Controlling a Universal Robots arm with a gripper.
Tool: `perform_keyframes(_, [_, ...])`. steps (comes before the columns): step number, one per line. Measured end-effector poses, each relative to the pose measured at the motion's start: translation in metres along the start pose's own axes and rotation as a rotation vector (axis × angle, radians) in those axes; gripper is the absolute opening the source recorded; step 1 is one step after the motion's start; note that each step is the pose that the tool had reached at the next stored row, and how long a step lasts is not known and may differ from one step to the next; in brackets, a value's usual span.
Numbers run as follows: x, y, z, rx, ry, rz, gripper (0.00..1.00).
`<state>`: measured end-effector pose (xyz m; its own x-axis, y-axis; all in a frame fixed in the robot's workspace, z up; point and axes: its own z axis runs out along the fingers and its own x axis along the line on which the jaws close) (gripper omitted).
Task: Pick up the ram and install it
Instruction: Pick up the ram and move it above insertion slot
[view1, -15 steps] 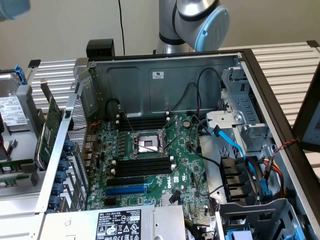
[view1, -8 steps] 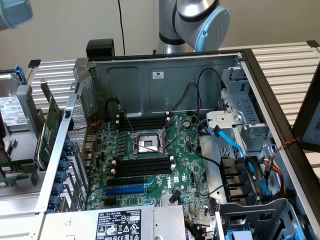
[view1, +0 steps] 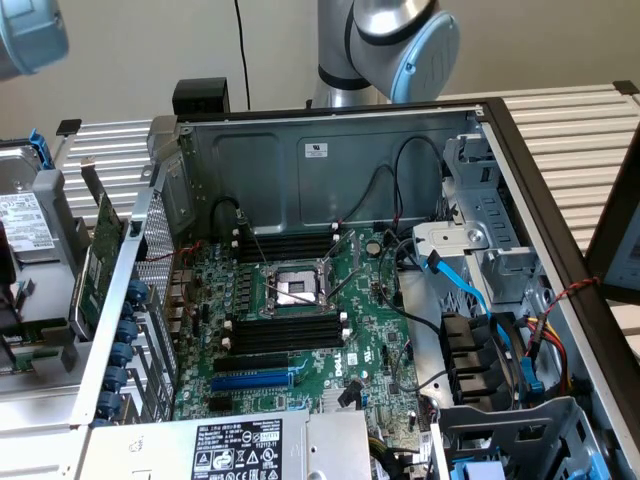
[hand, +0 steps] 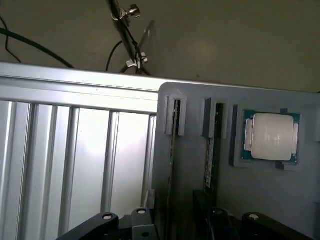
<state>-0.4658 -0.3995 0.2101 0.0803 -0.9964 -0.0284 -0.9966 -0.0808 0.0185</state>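
Next, my gripper grabs the ram by the middle of its long plain edge to fit it in the motherboard's black slots.
In the wrist view, two ram sticks stand on edge in narrow slots of a grey holder. One ram shows a green edge; the other is a thin dark line beside it. My gripper hovers over the holder with its black fingers spread apart on either side of the left stick, open and holding nothing. In the exterior view, the open computer case shows the green motherboard with long black ram slots beside the processor socket.
A processor chip lies in a pocket of the holder beside the sticks. The holder rests on a ribbed aluminium table. A larger green card leans outside the case at the exterior view's left. Cables and drive bays crowd the case's right side.
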Motion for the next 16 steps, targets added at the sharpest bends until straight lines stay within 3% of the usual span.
perform_keyframes(6, [0.0025,0.0,0.0069,-0.0095,-0.0069,0.002,0.42])
perform_keyframes(10, [0.0043,0.0001,0.0101,-0.0103,-0.0104,0.002,0.42])
perform_keyframes(13, [0.0056,0.0002,0.0104,-0.0119,-0.0134,0.002,0.34])
perform_keyframes(15, [0.0061,0.0002,0.0104,-0.0129,-0.0142,0.002,0.22])
perform_keyframes(16, [0.0063,0.0002,0.0104,-0.0142,-0.0144,0.002,0.22])
